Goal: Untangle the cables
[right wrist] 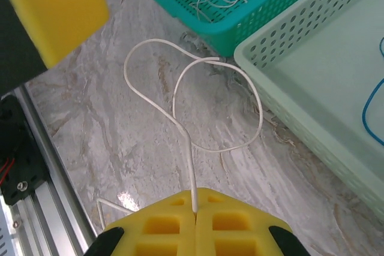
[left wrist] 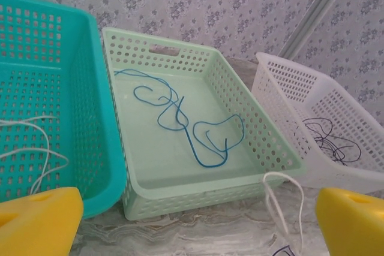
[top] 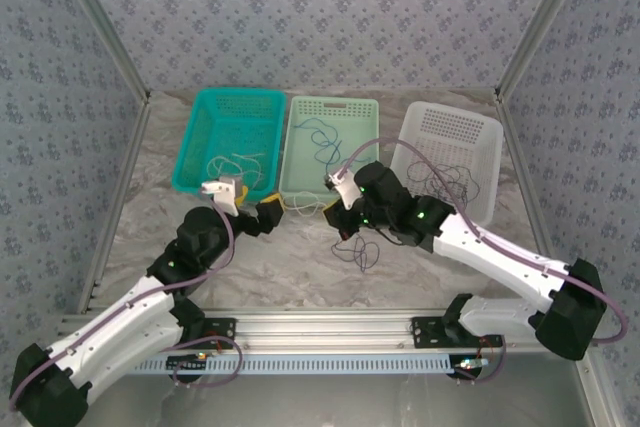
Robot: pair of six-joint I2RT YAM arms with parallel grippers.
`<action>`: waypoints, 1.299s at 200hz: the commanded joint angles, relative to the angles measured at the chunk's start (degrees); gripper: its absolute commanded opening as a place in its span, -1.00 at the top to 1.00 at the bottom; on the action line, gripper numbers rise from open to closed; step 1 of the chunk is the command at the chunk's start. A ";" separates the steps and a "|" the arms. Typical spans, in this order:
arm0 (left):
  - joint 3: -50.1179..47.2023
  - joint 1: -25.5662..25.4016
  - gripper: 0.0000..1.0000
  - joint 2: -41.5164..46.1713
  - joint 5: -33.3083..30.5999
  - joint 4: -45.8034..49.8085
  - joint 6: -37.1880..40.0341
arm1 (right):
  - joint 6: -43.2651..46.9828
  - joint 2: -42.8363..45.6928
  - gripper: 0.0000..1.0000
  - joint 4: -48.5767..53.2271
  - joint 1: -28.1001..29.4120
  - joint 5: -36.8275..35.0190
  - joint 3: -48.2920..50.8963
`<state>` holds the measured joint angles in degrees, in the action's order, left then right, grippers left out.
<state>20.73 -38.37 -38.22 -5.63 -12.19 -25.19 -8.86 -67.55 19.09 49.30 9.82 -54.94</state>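
The left gripper grabs the whitish-cream cable near its loose end (top: 287,205) (left wrist: 269,179) next, opposite the right gripper's hold. That pulls the cable's loops apart to untangle it.
My right gripper (right wrist: 196,211) is shut on a whitish-cream cable (right wrist: 191,148). That cable loops over the marble table toward the left gripper's yellow fingers (right wrist: 60,4). From above, the right gripper (top: 333,209) and left gripper (top: 272,213) face each other in front of the baskets, the pale cable (top: 300,204) strung between them. My left gripper (left wrist: 195,235) stands open with nothing between its fingers, and the cable's loop (left wrist: 277,199) hangs just right of its middle. A dark cable (top: 362,252) lies on the table under the right arm.
Three baskets line the back: a teal one (top: 190,147) holding white cables (left wrist: 30,148), a mint one (top: 300,187) holding a blue cable (left wrist: 198,130), and a white one (top: 490,147) holding dark cables (left wrist: 330,142). A metal rail (top: 320,332) runs along the near edge.
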 commanded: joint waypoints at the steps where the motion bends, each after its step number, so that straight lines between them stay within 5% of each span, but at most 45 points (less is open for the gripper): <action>1: -1.60 -0.20 -0.99 0.78 1.55 -4.23 -3.26 | -2.27 2.18 1.00 -5.06 -1.21 0.67 1.13; 61: -4.61 -0.21 -0.84 -0.52 7.33 -11.59 -5.33 | -5.75 3.30 1.00 -11.12 -3.47 3.95 1.15; 260: -0.17 -2.14 -0.62 -12.15 10.29 -24.93 -5.84 | -12.12 1.04 1.00 -19.25 -1.94 7.99 2.24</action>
<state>18.00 -39.97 -49.39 3.38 -33.63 -31.57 -20.01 -65.82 1.65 46.92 16.34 -52.31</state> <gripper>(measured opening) 0.822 0.059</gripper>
